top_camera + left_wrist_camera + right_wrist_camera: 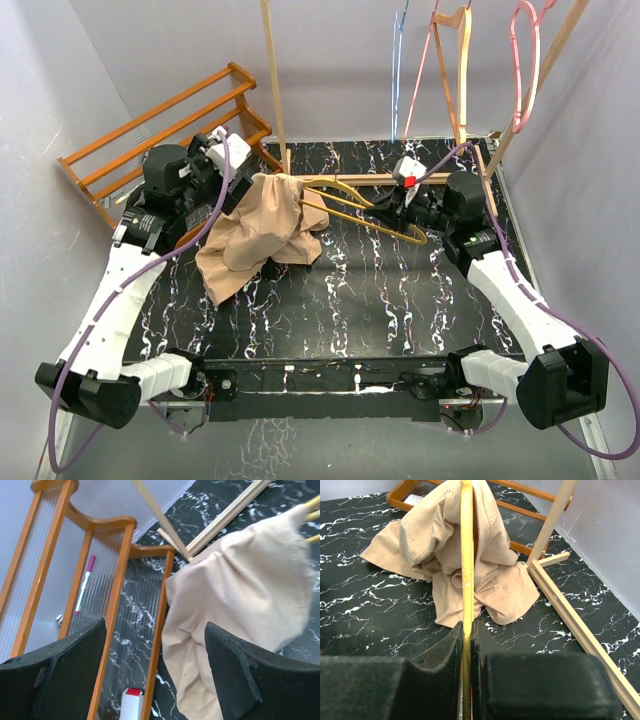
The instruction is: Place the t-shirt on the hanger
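Observation:
My left gripper grabs the t-shirt [262, 232] by its bunched top edge [288, 186] next, where the hanger enters, to pull it onto the hanger.
The tan-beige t-shirt [262, 232] hangs bunched over the left end of the mustard-yellow hanger [362, 208], its lower part lying on the black marbled table. My right gripper [392, 208] is shut on the hanger; in the right wrist view the hanger [466, 565] runs edge-on from between the jaws into the t-shirt [440, 555]. My left gripper [232, 168] is open and empty, just left of the t-shirt's top. In the left wrist view the t-shirt [235, 595] lies partly between the fingers [240, 680], and the hanger's yellow tips [312, 505] stick out at the top right.
An orange wooden rack [160, 130] stands at the back left, close behind my left gripper. A light wooden frame [275, 80] rises at the back, with a base bar [580, 625] on the table. Pink, blue and wooden hangers [455, 60] hang above.

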Robot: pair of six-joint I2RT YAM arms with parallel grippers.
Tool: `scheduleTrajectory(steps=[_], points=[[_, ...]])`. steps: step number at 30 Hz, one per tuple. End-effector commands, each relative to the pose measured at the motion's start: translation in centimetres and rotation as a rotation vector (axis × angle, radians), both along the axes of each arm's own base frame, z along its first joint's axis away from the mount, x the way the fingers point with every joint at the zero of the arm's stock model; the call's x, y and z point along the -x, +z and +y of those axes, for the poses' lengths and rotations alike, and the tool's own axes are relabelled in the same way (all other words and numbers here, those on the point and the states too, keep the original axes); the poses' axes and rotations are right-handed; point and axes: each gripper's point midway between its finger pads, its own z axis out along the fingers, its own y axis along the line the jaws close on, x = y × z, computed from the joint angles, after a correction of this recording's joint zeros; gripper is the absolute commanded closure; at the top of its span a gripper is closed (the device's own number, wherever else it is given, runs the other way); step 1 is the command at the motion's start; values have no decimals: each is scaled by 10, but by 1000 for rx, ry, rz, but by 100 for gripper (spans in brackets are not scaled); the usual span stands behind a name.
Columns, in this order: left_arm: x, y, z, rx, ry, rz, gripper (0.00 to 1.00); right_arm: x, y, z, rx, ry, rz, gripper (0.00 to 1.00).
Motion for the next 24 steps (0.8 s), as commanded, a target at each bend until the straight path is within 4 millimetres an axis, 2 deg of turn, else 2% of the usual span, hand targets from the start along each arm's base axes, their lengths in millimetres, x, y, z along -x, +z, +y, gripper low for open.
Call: scheduleTrajectory(steps=[1,5,10,13,16,18,24], points=[[34,12,-28,130,-160,9,22,-12,32,2,-31,-8,-91,92],[42,4,-52,304,-145,103,28,-19,29,1,-31,-25,-77,92],[48,-24,-96,334,-101,182,31,-27,23,0,-24,-55,-58,92],[45,-29,-112,386,-37,207,32,-30,21,-1,-22,-67,-51,92],[31,-37,-113,433,98,223,34,-32,20,-2,-21,-81,-50,92],[21,-45,-110,438,191,218,39,-32,20,-3,-21,-85,-51,92],[10,-61,-116,453,248,198,42,-31,23,-4,-27,-89,-53,92]])
